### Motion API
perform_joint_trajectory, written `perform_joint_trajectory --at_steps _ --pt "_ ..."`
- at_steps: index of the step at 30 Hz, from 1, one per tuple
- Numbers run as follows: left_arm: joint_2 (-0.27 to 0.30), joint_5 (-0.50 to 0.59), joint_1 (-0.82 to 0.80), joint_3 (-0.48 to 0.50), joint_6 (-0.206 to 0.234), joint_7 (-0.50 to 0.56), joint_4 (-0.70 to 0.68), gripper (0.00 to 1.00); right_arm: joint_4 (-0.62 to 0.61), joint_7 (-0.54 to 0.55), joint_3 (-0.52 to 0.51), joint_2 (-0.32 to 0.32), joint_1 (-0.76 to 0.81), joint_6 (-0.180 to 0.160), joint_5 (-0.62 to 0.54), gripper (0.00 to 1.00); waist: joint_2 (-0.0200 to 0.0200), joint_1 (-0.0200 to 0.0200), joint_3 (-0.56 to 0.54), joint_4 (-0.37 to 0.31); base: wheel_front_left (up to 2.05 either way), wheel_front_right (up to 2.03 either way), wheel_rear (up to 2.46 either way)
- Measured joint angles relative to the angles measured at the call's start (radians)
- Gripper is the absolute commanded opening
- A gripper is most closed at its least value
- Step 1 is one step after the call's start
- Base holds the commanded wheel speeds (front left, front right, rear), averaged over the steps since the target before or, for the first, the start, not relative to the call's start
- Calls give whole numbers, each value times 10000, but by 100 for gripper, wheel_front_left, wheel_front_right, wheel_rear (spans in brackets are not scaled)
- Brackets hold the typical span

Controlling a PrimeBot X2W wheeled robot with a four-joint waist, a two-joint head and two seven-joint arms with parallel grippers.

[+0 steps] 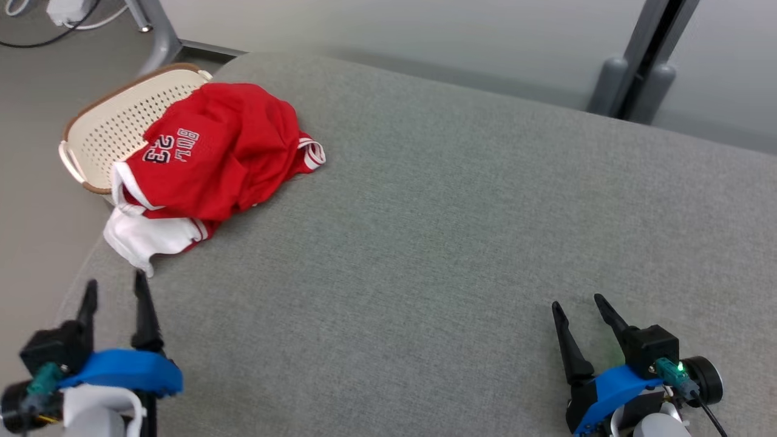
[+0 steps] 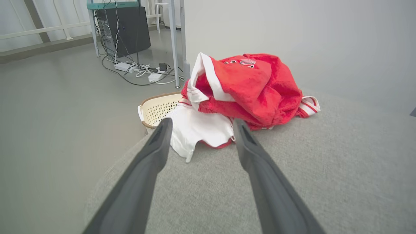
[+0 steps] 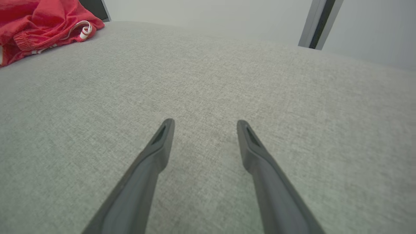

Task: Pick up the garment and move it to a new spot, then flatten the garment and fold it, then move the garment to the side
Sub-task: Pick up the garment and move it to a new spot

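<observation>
I should grab the red garment (image 1: 212, 158) by its white edge (image 1: 121, 186) with my left gripper next, since that edge stands up while the rest slumps in a heap.
A crumpled red garment (image 1: 212, 158) with white trim and the number 23 lies at the far left of the grey fabric surface (image 1: 437, 243), partly draped over a basket. The white part of a second red garment under it hangs toward the near left edge. In the left wrist view the garment (image 2: 247, 87) sits just beyond my open fingers (image 2: 156, 146). My left gripper (image 1: 115, 290) stands open at the lower left, a short way in front of the garment, holding nothing. At the lower right my right gripper (image 1: 576, 303) is open and empty over bare fabric, far from the garment (image 3: 39, 26).
A cream perforated basket (image 1: 115, 121) with a brown rim stands at the surface's far left corner, under the garment. Beyond it lie grey floor, cables and a power strip (image 2: 130, 68). A dark post (image 1: 643, 60) rises behind the far right edge.
</observation>
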Motion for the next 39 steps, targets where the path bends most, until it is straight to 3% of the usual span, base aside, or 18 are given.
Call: perform_joint_trajectory --at_steps 8,14,18,25,26,27,33,39 --pt "1131 -575 -2047 443 -134 -6 598 100 -29 -31 -44 38 -277 8 -230 100 0 0 977 -628 0 0 0" --pt "2192 -1941 -3527 -677 -153 0 2038 100 -151 -121 173 90 -666 15 -382 100 0 -2 1631 -1002 0 0 0" --pt "2830 -2414 -4194 -920 -153 230 3214 100 -198 -134 385 109 -906 15 -410 100 0 -3 1929 -1258 0 0 0" --pt "3043 -3009 -4887 -1231 -153 907 5032 100 -228 -165 420 194 -1111 35 -500 100 0 -3 2155 -1526 0 0 0" --pt "2986 -3126 -4889 -1294 -153 926 5170 89 -201 -165 412 201 -1120 46 -499 100 0 -3 2141 -1542 0 0 0" --pt "2974 -3164 -4890 -1365 -153 848 5258 2 -178 -165 410 203 -1123 48 -497 100 0 -2 2114 -1552 0 0 0" --pt "2964 -3670 -4943 -2320 -153 493 4876 0 155 -117 330 142 -1067 38 -155 100 1 1 1638 -1475 0 0 0" --pt "3308 -4136 -5268 -3655 -153 201 3340 0 424 -48 435 17 -549 6 548 100 0 1 846 -1423 0 0 0"
